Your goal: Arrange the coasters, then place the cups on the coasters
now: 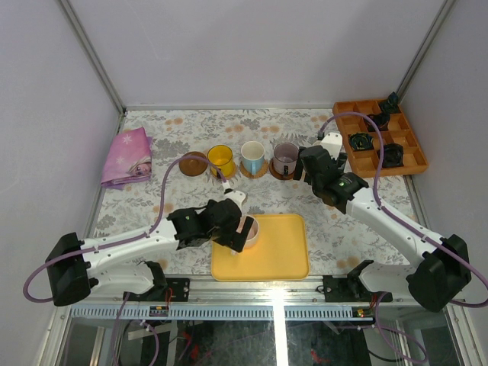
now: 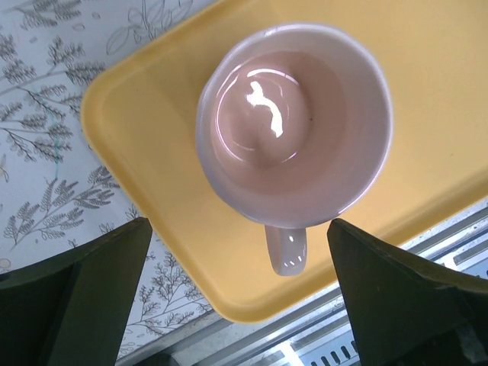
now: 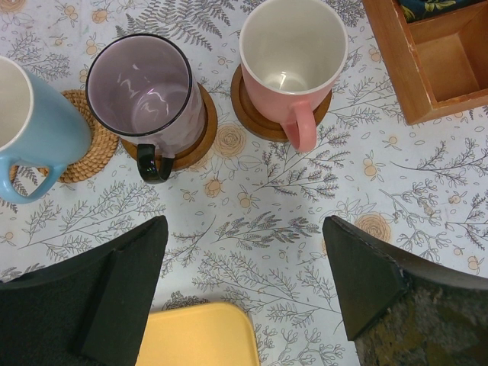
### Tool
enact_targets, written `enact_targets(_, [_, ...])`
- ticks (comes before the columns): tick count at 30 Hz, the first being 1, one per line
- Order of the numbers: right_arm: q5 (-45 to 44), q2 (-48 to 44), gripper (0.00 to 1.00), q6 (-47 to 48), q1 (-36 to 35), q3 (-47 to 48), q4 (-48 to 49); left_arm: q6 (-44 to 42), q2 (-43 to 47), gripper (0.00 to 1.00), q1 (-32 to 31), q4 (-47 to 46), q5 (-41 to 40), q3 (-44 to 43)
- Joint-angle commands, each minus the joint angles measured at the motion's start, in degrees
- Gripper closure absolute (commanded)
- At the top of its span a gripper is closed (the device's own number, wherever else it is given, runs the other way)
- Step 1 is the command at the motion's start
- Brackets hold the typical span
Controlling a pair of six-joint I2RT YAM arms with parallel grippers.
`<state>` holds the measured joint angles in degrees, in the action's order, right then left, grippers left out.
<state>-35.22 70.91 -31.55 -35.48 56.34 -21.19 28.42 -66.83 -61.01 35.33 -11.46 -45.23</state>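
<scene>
Next, my left gripper grabs the cream-pink cup by its handle (image 2: 287,250), leaving the cup's base free to stand on the bare coaster.
A cream-pink cup (image 2: 293,126) stands on the yellow tray (image 2: 152,137), its handle (image 2: 287,248) pointing toward my left gripper (image 2: 240,305). That gripper is open, its fingers on either side of the handle and clear of it. Along the back stand a yellow cup (image 1: 221,160), a light blue cup (image 3: 30,122) on a woven coaster (image 3: 88,149), a purple-grey cup (image 3: 141,95) on a dark coaster (image 3: 200,141) and a pink cup (image 3: 293,53) on another dark coaster (image 3: 252,114). One dark coaster (image 1: 195,164) lies bare left of the yellow cup. My right gripper (image 3: 244,282) hovers open and holds nothing, short of the purple-grey and pink cups.
An orange compartment box (image 1: 381,137) with small black objects stands at the back right, close to the right arm. A pink-purple folded cloth (image 1: 128,156) lies at the back left. The tray (image 1: 274,252) sits against the table's front rail.
</scene>
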Motion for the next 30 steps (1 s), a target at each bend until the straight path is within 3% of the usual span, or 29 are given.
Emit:
enact_targets(1, [-0.4, -0.2, 0.10, -1.2, 0.3, 0.5, 1.0, 1.8, 0.6, 0.02, 0.1, 0.5, 2.1, 1.6])
enact_targets(6, [-0.2, 0.3, 0.10, -1.4, 0.3, 0.9, 0.9, 1.4, -0.5, 0.08, 0.0, -1.5, 3.7, 2.7])
enact_targets(13, [-0.3, 0.9, 0.10, -1.3, 0.3, 1.3, 0.5, 0.0, -2.5, 0.39, 0.1, -3.9, 4.3, 2.7])
enact_targets(17, [-0.2, 1.3, 0.09, -1.3, 0.3, 1.6, 0.1, -1.0, -3.4, 0.42, 0.0, -4.8, 4.8, 2.7])
enact_targets(20, [-0.1, 1.6, 0.10, -1.2, 0.3, 1.8, 0.1, -2.0, -4.3, 0.51, 0.1, -6.2, 5.0, 2.8])
enact_targets(26, [0.0, 2.4, 0.09, -1.0, 0.3, 2.7, -0.3, -3.4, -6.7, 0.51, 0.1, -8.4, 7.1, 2.5])
enact_targets(30, [0.1, 2.7, 0.09, -1.0, 0.3, 2.9, -0.1, -4.3, -7.5, 0.57, 0.0, -9.4, 7.5, 2.9])
